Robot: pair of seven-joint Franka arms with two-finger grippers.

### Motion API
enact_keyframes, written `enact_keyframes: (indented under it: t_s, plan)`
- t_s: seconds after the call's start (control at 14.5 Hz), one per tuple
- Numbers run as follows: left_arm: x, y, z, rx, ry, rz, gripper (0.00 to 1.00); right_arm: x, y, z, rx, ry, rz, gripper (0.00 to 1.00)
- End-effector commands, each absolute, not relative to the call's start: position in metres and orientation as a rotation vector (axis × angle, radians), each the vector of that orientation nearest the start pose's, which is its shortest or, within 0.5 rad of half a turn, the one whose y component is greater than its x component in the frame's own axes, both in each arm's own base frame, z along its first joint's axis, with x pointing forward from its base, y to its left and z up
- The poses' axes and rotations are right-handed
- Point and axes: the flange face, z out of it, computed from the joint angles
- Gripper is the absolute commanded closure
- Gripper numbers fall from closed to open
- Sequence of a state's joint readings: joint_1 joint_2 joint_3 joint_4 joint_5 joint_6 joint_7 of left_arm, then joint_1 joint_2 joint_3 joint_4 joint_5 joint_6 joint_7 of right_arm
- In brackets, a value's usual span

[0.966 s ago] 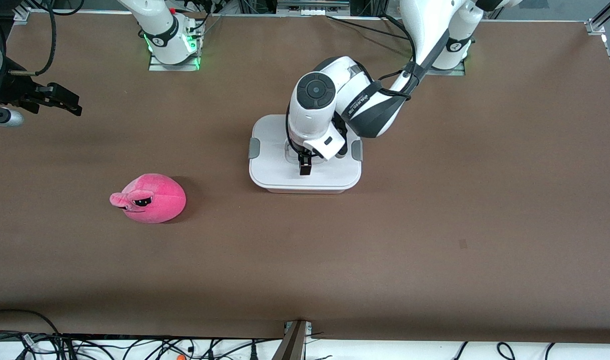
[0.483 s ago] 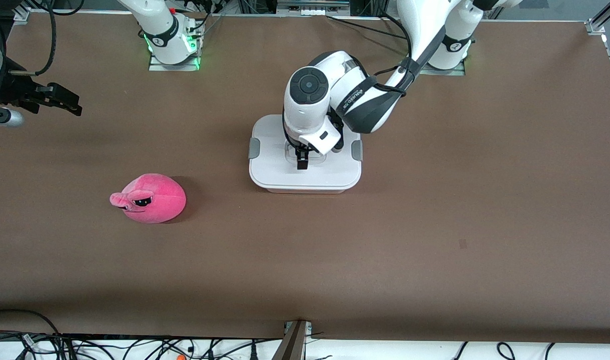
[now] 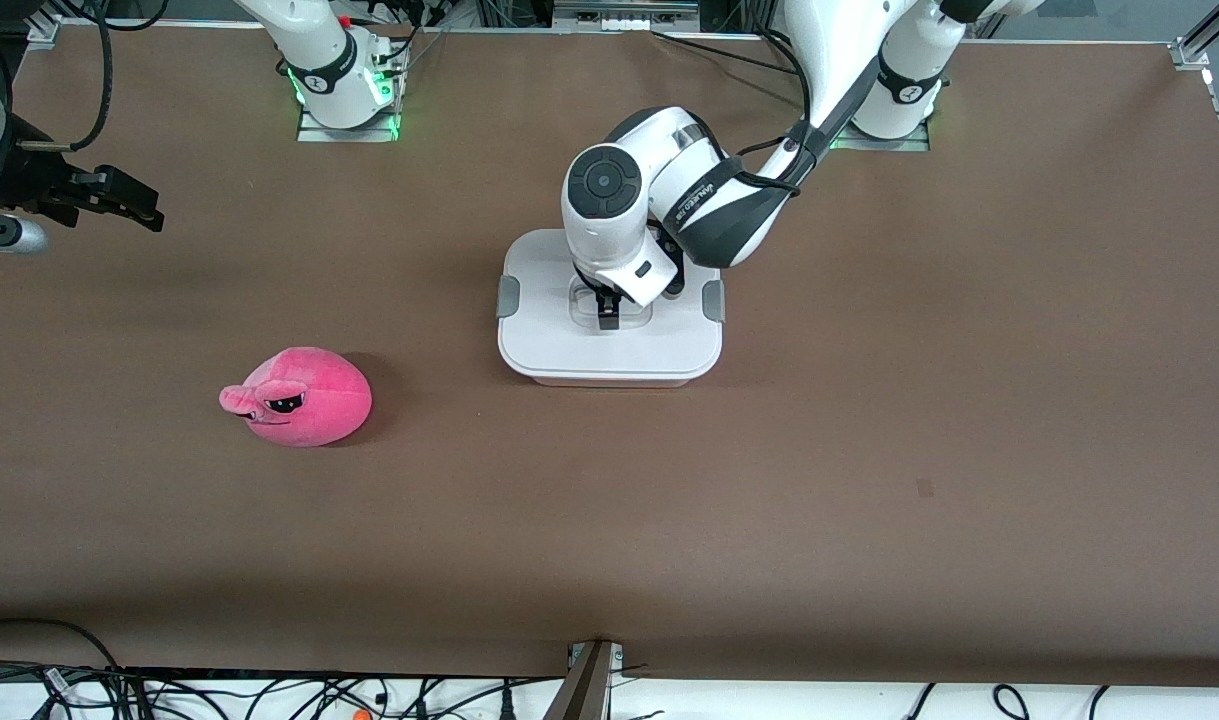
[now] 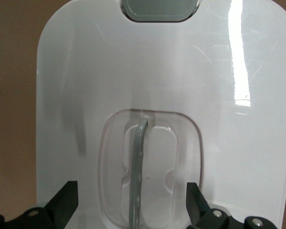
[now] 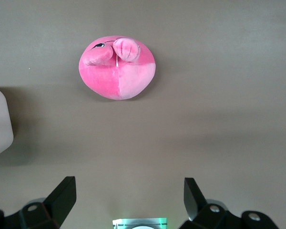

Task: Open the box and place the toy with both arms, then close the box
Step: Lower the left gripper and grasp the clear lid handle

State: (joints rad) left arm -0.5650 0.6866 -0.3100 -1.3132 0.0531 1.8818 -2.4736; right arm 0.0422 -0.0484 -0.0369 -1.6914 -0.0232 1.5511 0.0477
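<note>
My left gripper should close on the handle now, as my fingers are on either side of the clear centre handle (image 4: 138,167) in the left wrist view.
The box (image 3: 559,350) stands mid-table with its white lid (image 4: 181,81) on and a grey clip (image 3: 508,296) at each end. My left gripper (image 3: 607,312) hangs open just over the lid. Its fingers (image 4: 66,202) stand either side of the clear centre handle (image 4: 138,167) without touching it. The pink plush toy (image 3: 299,395) lies toward the right arm's end of the table, nearer to the front camera than the box. It also shows in the right wrist view as the toy (image 5: 117,69). My right gripper (image 3: 129,203) waits open and empty, high over that end of the table.
Both arm bases, the right one (image 3: 344,95) lit green, stand along the table's edge farthest from the front camera. Loose cables (image 3: 269,695) run below the nearest edge. A corner of the box (image 5: 0,124) shows in the right wrist view.
My left gripper has moved over the lid, away from the front camera, only slightly, still above the centre handle. The right arm, toy and box have not moved.
</note>
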Motion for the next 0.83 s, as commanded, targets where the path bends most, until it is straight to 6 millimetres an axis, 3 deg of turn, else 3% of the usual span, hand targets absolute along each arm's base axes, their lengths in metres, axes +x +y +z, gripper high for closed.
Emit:
enact_keyframes:
  t_s: [0.0,0.07,0.34,0.76]
  plan:
    - [0.4991,-0.5211,0.3417,2.187,2.393,-0.241,0.04,0.5297,-0.0031,0.5943,-3.16,0.072,0.15,0.0]
    - [0.4994,-0.521,0.3431,2.188,2.387,-0.243,0.22,0.5297,-0.0039,0.5943,-3.16,0.074,0.15,0.0]
    - [0.4994,-0.521,0.3431,2.195,2.38,-0.243,0.39,0.5297,-0.0039,0.5943,-3.16,0.074,0.15,0.0]
    - [0.5051,-0.5143,0.349,2.185,2.384,-0.241,0.43,0.5301,-0.0064,0.5935,-3.159,0.081,0.152,0.0]
